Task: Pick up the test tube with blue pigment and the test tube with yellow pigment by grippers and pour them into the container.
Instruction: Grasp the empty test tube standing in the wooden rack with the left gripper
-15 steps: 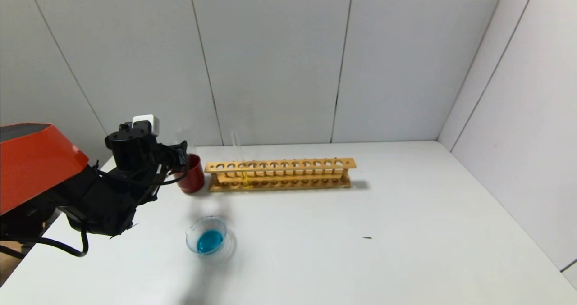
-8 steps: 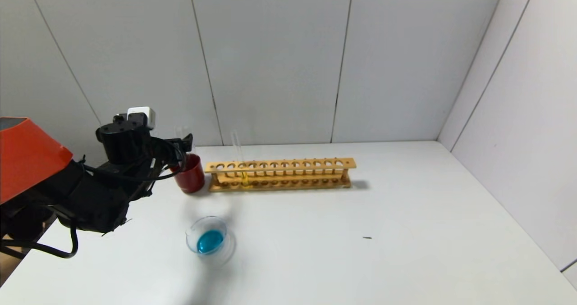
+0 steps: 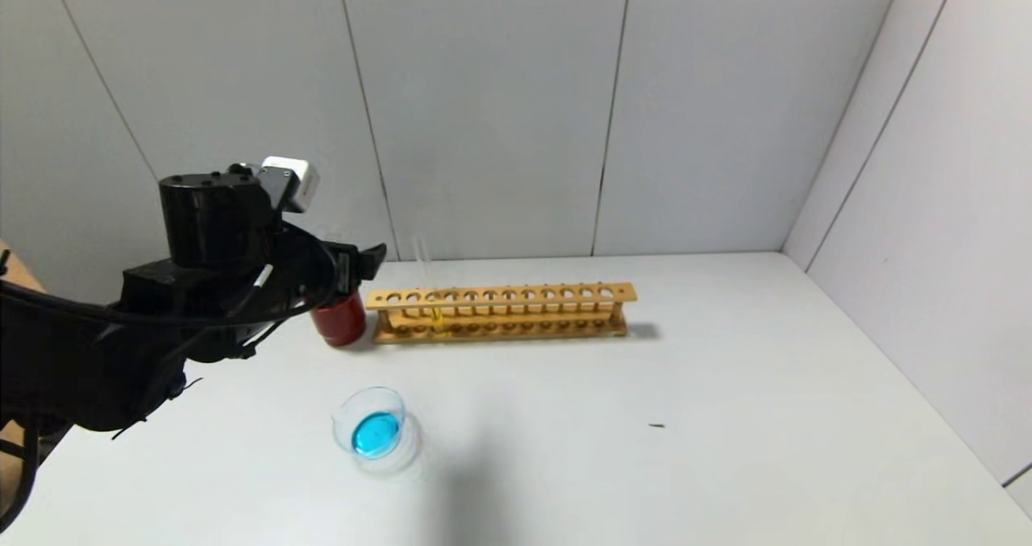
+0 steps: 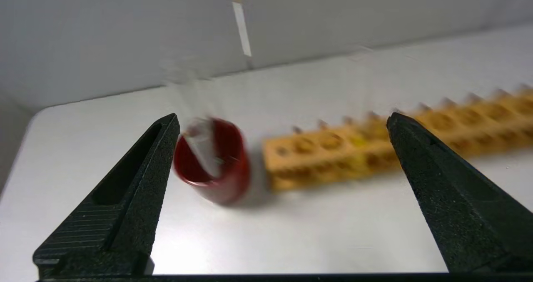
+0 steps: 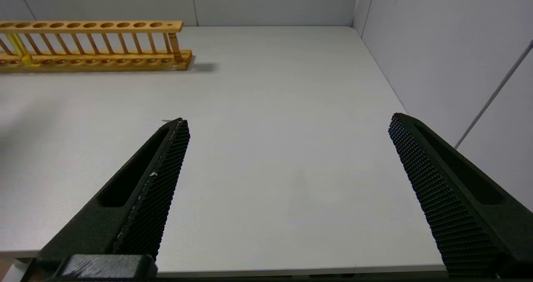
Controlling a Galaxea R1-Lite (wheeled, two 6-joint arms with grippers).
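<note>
To pour the yellow-pigment tube, my left gripper next needs to grab its bare upper part (image 3: 425, 264), since the wooden rack closes around the tube's lower end.
The container (image 3: 337, 429), a low clear glass dish, holds blue liquid (image 3: 376, 435) at the front left of the table. No tube with blue liquid shows; a clear empty tube (image 4: 200, 144) leans in the dark red cup (image 3: 343, 320). The yellow-pigment tube (image 3: 436, 314) stands upright in the wooden rack (image 3: 500, 312), near its left end, and also shows in the right wrist view (image 5: 18, 46). My left gripper (image 3: 367, 257) is open and empty, just above and in front of the red cup (image 4: 225, 178). My right gripper (image 5: 289, 121) is open and empty over the table's front right.
The rack (image 5: 95, 57) stretches across the back of the table, with the red cup at its left end. White walls close the back and the right side. A small dark speck (image 3: 657, 426) lies on the table to the right.
My left arm has risen and its gripper has moved right and up, away from the tube standing in the red cup. The dish, rack and yellow tube have not moved.
</note>
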